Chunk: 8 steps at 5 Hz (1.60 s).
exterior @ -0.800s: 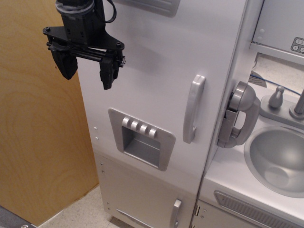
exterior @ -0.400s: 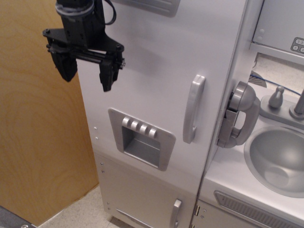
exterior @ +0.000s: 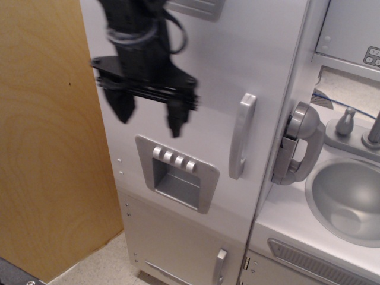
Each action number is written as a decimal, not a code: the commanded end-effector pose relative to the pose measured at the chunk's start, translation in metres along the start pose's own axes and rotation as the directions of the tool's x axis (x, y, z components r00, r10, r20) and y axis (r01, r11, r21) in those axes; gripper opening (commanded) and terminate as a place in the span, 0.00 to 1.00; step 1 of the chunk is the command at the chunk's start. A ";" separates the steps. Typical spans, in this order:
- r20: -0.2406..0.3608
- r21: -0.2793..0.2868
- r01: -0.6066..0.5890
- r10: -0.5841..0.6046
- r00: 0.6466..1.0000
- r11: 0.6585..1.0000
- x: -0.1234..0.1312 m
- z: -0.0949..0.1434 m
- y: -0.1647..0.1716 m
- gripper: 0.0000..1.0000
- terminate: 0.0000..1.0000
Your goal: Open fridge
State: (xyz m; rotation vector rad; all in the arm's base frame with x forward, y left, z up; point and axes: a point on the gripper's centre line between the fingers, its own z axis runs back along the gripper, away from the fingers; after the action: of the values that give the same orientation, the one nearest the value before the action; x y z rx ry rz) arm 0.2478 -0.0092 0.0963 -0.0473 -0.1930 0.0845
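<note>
The large door's grey bar handle should be grabbed next by its upper part [exterior: 245, 113] with my gripper, so that I can open the fridge [exterior: 208, 65].
The tall white fridge [exterior: 208, 65] fills the middle of the view, its large door closed. The grey vertical bar handle [exterior: 241, 144] sits at the door's right edge. The grey dispenser recess [exterior: 177, 172] with its four buttons is below centre. My black gripper [exterior: 149, 116] hangs in front of the door, above the dispenser and left of the handle. Its two fingers are spread apart and hold nothing. It is motion-blurred.
A wooden panel [exterior: 47, 148] stands left of the fridge. The smaller lower door [exterior: 178, 246] has a short grey handle [exterior: 219, 267]. To the right is the grey sink counter [exterior: 347, 202] with a toy phone [exterior: 300, 142] and a faucet [exterior: 373, 130].
My gripper has moved right and slightly down, from beside the fridge's left edge to in front of the door, nearer the handle. It stays open. The door has not moved.
</note>
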 end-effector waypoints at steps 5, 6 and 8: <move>0.147 0.023 0.053 -0.056 0.988 0.998 0.053 -0.047 -0.066 1.00 0.00; 0.157 -0.016 0.063 -0.060 0.986 0.998 0.054 -0.044 -0.066 1.00 0.00; 0.179 -0.100 0.062 -0.043 0.983 0.993 0.049 -0.036 -0.060 0.00 0.00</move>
State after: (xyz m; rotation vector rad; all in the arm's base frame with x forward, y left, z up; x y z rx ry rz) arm 0.3021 -0.0668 0.0580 -0.1291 -0.3243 0.0180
